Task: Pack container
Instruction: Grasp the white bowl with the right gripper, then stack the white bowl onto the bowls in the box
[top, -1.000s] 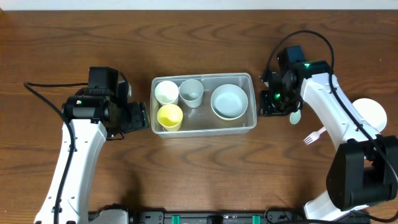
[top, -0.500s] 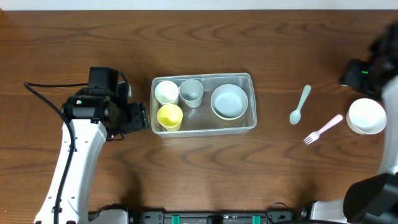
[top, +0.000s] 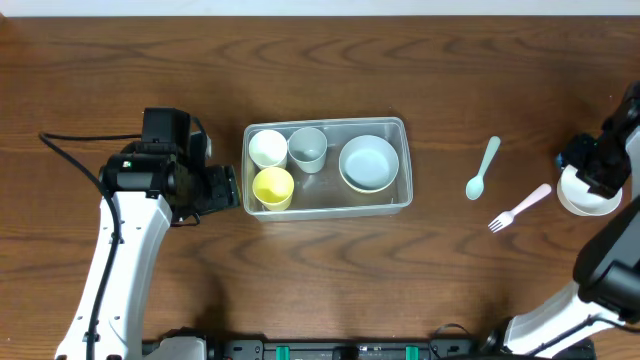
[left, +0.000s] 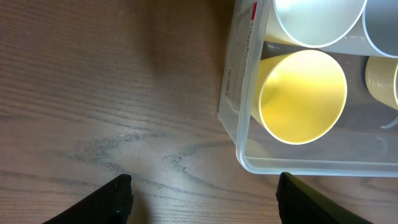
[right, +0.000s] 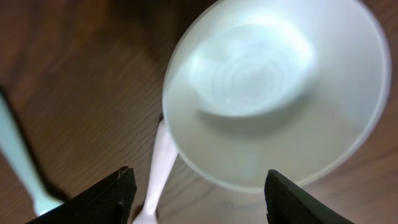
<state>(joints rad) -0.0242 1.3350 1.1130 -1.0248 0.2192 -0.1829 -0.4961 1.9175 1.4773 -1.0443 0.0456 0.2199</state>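
I need to put the white bowl (top: 590, 203) inside the container's pale bowl, so I should next grip the white bowl's rim with my right gripper and leave the white bowl's bottom free.
The clear plastic container (top: 404, 196) sits mid-table and holds a white cup (top: 267, 148), a grey cup (top: 308, 147), a yellow cup (top: 273, 187) and a pale bowl (top: 369, 163). My left gripper (top: 232, 187) is open and empty just left of it; the left wrist view shows the container's corner (left: 242, 155) and the yellow cup (left: 303, 96). My right gripper (top: 590, 172) is open above a white bowl (top: 590, 203) at the far right; the right wrist view shows this bowl (right: 273, 93) and a pink fork's handle (right: 157, 180).
A light green spoon (top: 481, 170) and the pink fork (top: 520, 208) lie on the wood table between the container and the white bowl. The spoon also shows at the left edge of the right wrist view (right: 22, 165).
My right arm has swung away from the container's right end to the far right edge, now over the white bowl. The spoon and fork are uncovered. The left arm has not moved.
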